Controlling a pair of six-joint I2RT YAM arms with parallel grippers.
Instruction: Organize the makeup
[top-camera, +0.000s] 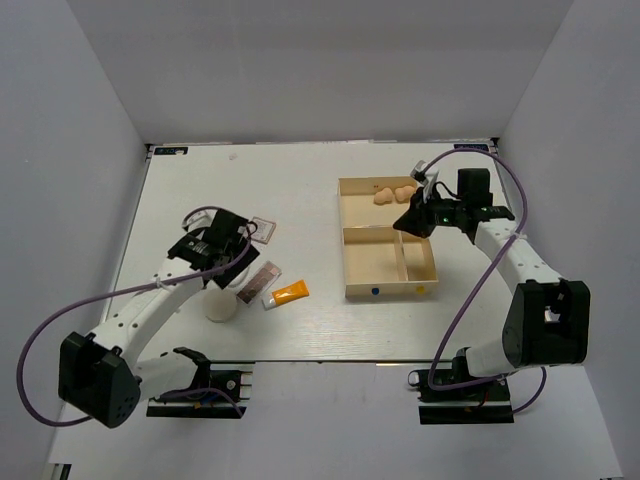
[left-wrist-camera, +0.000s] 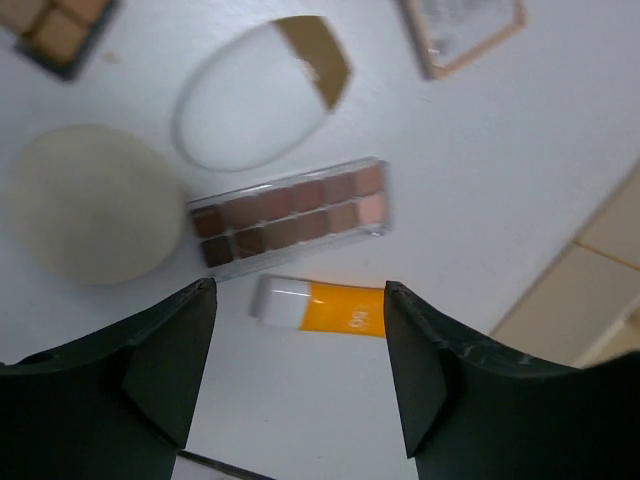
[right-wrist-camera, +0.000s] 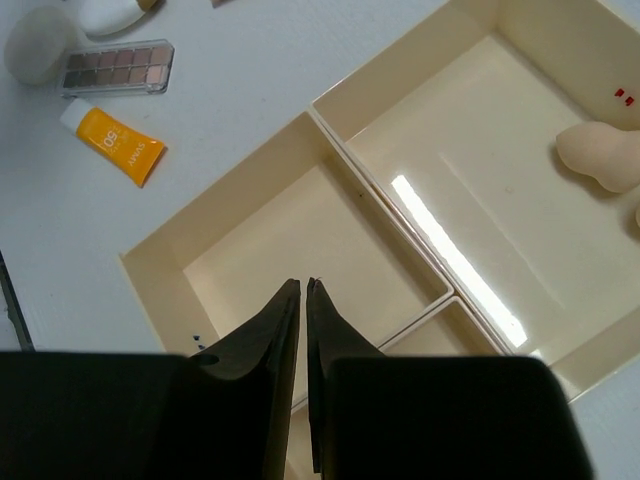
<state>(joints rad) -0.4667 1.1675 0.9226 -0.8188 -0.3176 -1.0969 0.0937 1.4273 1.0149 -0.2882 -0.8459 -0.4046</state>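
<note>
I will reach for the round cream puff with my left gripper and grab its near edge (top-camera: 220, 317), so the puff's broad disc stays free to go into the tray (top-camera: 348, 240).
My left gripper (top-camera: 213, 252) (left-wrist-camera: 298, 290) is open and empty, hovering over the orange white-capped tube (left-wrist-camera: 325, 308) (top-camera: 290, 293). Beyond the tube lie the long brown-pink palette (left-wrist-camera: 290, 212) (top-camera: 260, 282), the round cream puff (left-wrist-camera: 90, 205) (top-camera: 221, 305), the white egg-shaped piece (left-wrist-camera: 255, 95) and a pink-framed square compact (left-wrist-camera: 462, 30) (top-camera: 262, 230). Two peach sponges (top-camera: 393, 194) lie in the far compartment of the cream tray (top-camera: 348, 240); one sponge (right-wrist-camera: 600, 155) shows in the right wrist view. My right gripper (top-camera: 415, 222) (right-wrist-camera: 303, 285) is shut and empty above the tray's near left compartment (right-wrist-camera: 300, 240).
A small dark palette with orange-brown pans (left-wrist-camera: 60, 30) lies at the left wrist view's top left corner. The tray's two near compartments hold nothing. The tube (right-wrist-camera: 112, 140) and palette (right-wrist-camera: 117, 68) lie left of the tray. White walls enclose the table.
</note>
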